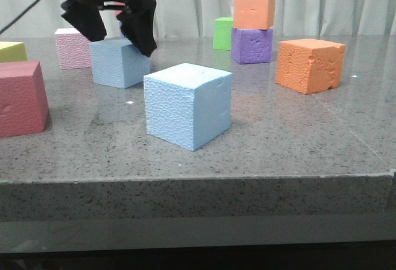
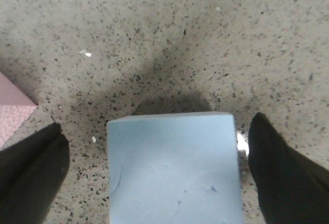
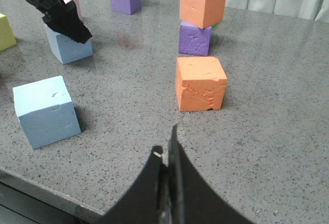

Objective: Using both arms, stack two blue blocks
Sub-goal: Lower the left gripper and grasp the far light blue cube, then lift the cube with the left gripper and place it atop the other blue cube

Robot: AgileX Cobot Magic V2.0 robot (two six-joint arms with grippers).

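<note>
My left gripper has both fingers down beside the sides of the far blue block, so it needs to close. Closing now would hold the block.
Two sky-blue foam cubes stand on the grey table. The near blue block (image 1: pixel 189 106) sits mid-table and shows in the right wrist view (image 3: pixel 46 111). The far blue block (image 1: pixel 117 65) stands behind it to the left and shows in the right wrist view (image 3: pixel 69 49) and left wrist view (image 2: pixel 175 167). My left gripper (image 1: pixel 122 42) is open and straddles the far block from above, one black finger on each side with small gaps (image 2: pixel 157 131). My right gripper (image 3: pixel 167 154) is shut and empty, over the table's front right, apart from both blocks.
An orange cube (image 1: pixel 309 65) stands at the right. Another orange cube (image 1: pixel 253 8) sits on a purple cube (image 1: pixel 252 45) at the back, beside a green cube (image 1: pixel 223 33). Pink (image 1: pixel 73 48), red (image 1: pixel 21 96) and yellow (image 1: pixel 11 51) cubes stand at the left.
</note>
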